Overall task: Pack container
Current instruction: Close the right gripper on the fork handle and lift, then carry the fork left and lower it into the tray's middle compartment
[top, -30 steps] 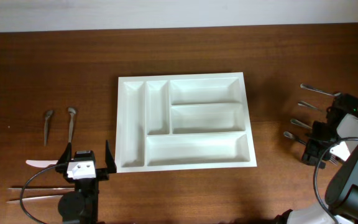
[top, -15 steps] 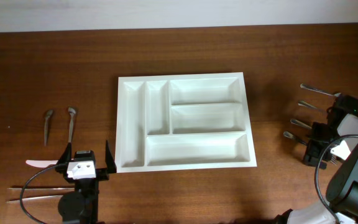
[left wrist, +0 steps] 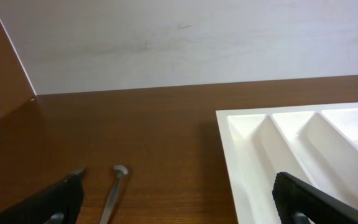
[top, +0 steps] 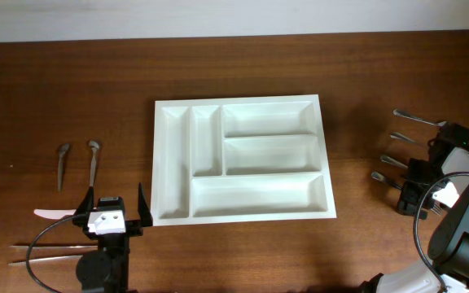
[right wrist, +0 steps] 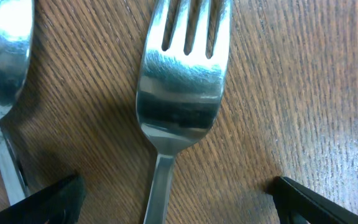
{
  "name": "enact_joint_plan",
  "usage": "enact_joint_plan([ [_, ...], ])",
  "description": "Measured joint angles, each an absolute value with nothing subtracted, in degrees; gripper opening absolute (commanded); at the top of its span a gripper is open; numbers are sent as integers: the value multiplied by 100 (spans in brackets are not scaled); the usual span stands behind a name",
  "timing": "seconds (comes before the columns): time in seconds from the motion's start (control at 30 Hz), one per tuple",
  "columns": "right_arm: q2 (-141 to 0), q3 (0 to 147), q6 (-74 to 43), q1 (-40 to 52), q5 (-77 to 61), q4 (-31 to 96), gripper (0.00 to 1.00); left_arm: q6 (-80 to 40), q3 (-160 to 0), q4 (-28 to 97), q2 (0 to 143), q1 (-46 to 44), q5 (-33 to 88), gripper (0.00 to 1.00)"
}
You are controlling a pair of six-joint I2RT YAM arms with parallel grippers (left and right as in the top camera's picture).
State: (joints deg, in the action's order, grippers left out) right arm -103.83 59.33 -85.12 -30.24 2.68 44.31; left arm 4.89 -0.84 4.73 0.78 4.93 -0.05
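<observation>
The fork's neck [top: 405, 166] [right wrist: 161, 180] is ready for my right gripper to close on now, as the fingers reach down to the wood on both sides of the neck. Closing now would hold it.
The container [top: 173, 155] is a large white tray with five empty compartments at the table's middle; its left end shows in the left wrist view [left wrist: 253, 162]. My right gripper [top: 414, 187] is open, low over the table at the far right, straddling a metal fork [right wrist: 179, 81] whose neck lies between the fingertips [right wrist: 178, 199]. A second utensil [right wrist: 2, 56] lies to the fork's left. Several more cutlery heads [top: 391, 161] lie by that gripper. My left gripper [top: 112, 213] is open and empty near the tray's front left corner; a spoon [left wrist: 115, 186] lies on the table beyond its fingers [left wrist: 178, 202].
Two spoons [top: 93, 159] lie left of the tray. A white knife [top: 54, 214] and chopsticks [top: 43, 248] lie at the front left beside the left arm. A pale wall [left wrist: 185, 43] runs behind the table's far edge.
The right gripper has shifted slightly over the cutlery at the far right. The left arm and the tray have not moved.
</observation>
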Motion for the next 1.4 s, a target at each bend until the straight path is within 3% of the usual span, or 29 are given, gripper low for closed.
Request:
enact_joint_plan([
  [0.17,-10405,5955,-8484,-3024,257,4401,57,489,-84,473,78,493,-5,99],
  [0.37,-10416,5972,-8458,-3024,248,4383,24,489,-84,473,78,493,-8,99],
  [0.63,-10420,5986,-8270,-3024,226,4355,4,489,-84,473,78,493,-8,99],
  [0.83,-10543,6211,-7660,-3024,222,4615,4,489,-84,473,78,493,-5,99],
  [1.17,-10634,7865,-7312,-2947,93,6429,4,486,-84,473,78,493,-8,99],
  [1.4,-10634,8790,-7332,-2401,-642,6685,4,489,-84,473,78,493,-5,99],
])
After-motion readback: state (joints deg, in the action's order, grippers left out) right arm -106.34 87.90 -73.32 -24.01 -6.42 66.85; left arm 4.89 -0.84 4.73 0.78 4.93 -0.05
